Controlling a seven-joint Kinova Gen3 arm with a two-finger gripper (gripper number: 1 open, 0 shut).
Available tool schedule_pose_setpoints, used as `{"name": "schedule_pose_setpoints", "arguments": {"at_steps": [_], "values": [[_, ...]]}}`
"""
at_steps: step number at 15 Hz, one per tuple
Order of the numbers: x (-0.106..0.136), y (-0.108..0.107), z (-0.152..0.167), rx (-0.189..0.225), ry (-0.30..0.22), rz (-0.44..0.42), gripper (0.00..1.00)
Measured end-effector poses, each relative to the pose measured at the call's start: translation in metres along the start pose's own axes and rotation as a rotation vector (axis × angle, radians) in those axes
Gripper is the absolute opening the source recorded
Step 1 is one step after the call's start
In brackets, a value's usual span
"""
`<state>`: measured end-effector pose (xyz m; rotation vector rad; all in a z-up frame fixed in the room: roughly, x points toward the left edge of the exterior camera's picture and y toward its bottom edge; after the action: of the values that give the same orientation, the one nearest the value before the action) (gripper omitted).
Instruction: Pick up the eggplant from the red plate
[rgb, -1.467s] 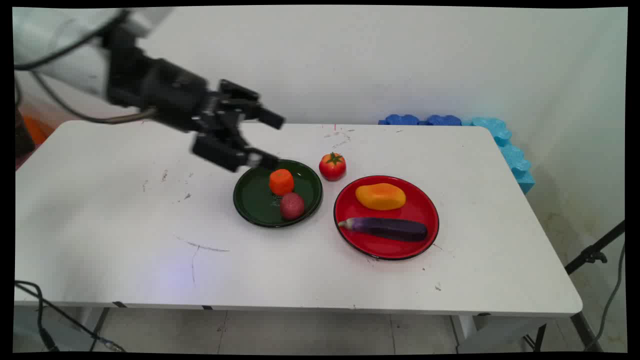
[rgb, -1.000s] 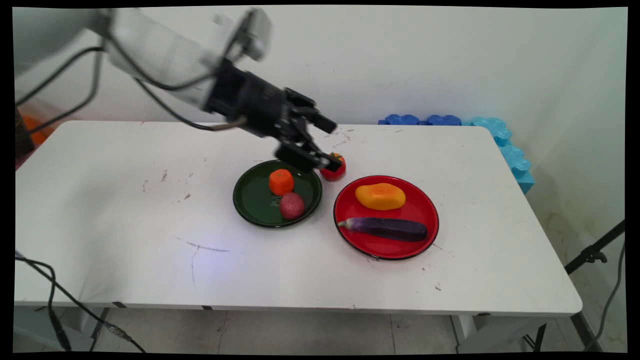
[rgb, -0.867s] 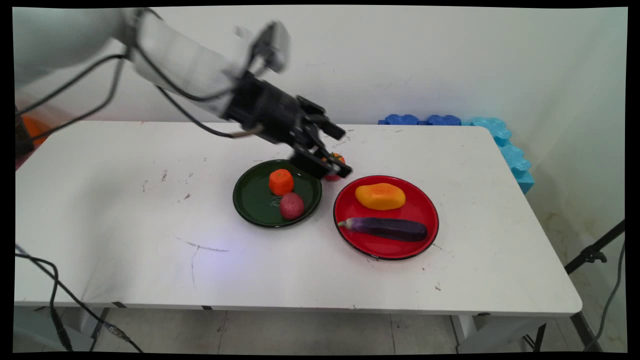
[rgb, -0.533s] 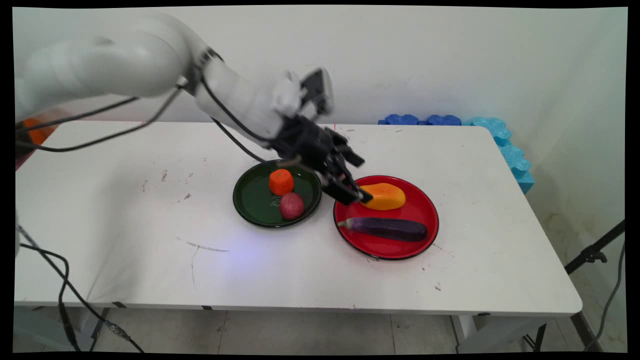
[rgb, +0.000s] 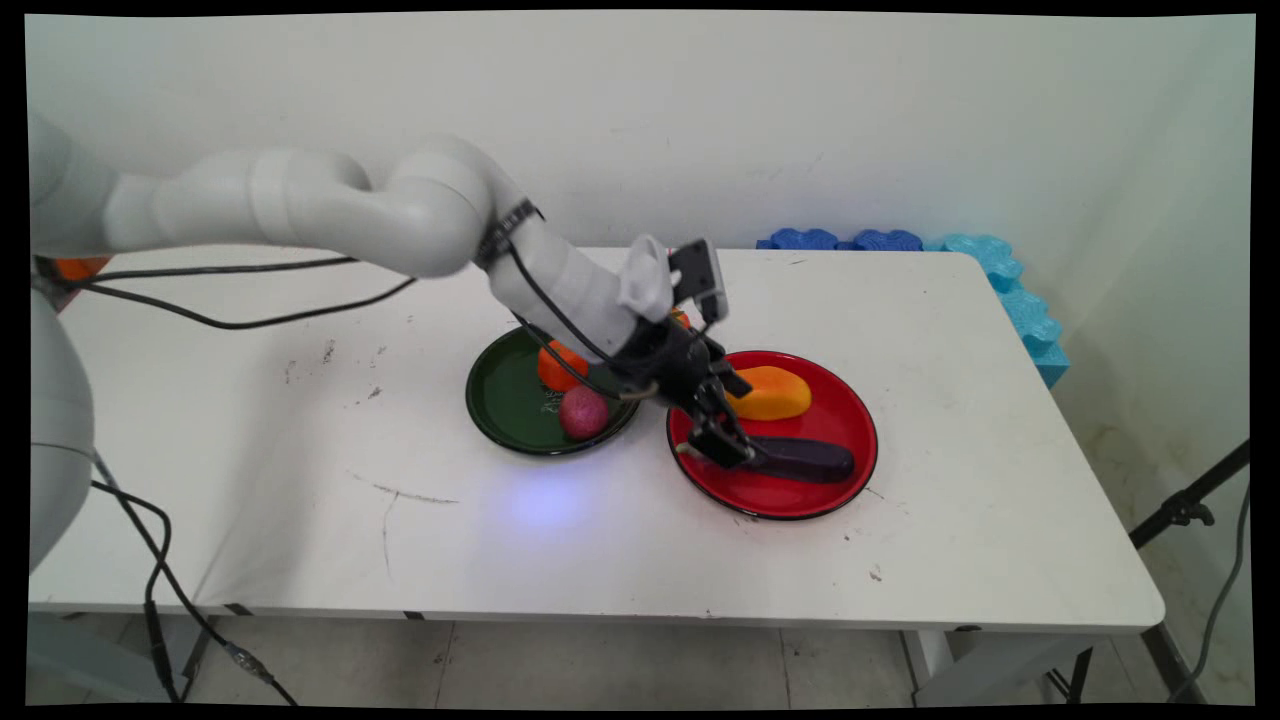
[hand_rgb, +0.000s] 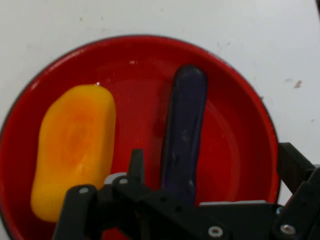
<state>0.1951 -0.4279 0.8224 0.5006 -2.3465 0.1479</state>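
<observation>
Next, my gripper grabs the dark purple eggplant by its stem end (hand_rgb: 179, 186), to lift the eggplant off the red plate.
My gripper (rgb: 728, 418) hangs open low over the left part of the red plate (rgb: 850, 490). A dark purple eggplant (rgb: 808, 461) lies on the plate, its stem end under the hand. In the hand view the eggplant (hand_rgb: 184, 130) runs up between the two fingers (hand_rgb: 136, 162), nearer the left one, and nothing is gripped. A yellow-orange mango (rgb: 772, 393) lies on the far side of the same plate; the hand view shows this mango (hand_rgb: 74, 145) left of the eggplant.
A dark green plate (rgb: 500, 405) left of the red one holds an orange carrot piece (rgb: 553, 366), partly behind the arm, and a reddish potato (rgb: 583, 412). A tomato (rgb: 681, 318) is almost wholly hidden by the wrist. Blue foam pieces (rgb: 1000, 268) sit at the back right corner.
The arm has swung right from the green plate's far edge, past the tomato, and dropped low over the red plate's left side, above the eggplant. The food has not moved.
</observation>
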Motion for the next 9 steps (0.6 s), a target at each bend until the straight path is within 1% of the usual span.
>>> {"name": "schedule_pose_setpoints", "arguments": {"at_steps": [3,9], "values": [[-0.008,-0.004,0.026,-0.004,-0.018,-0.005,1.00],[-0.017,-0.008,0.058,-0.011,-0.034,-0.010,1.00]]}}
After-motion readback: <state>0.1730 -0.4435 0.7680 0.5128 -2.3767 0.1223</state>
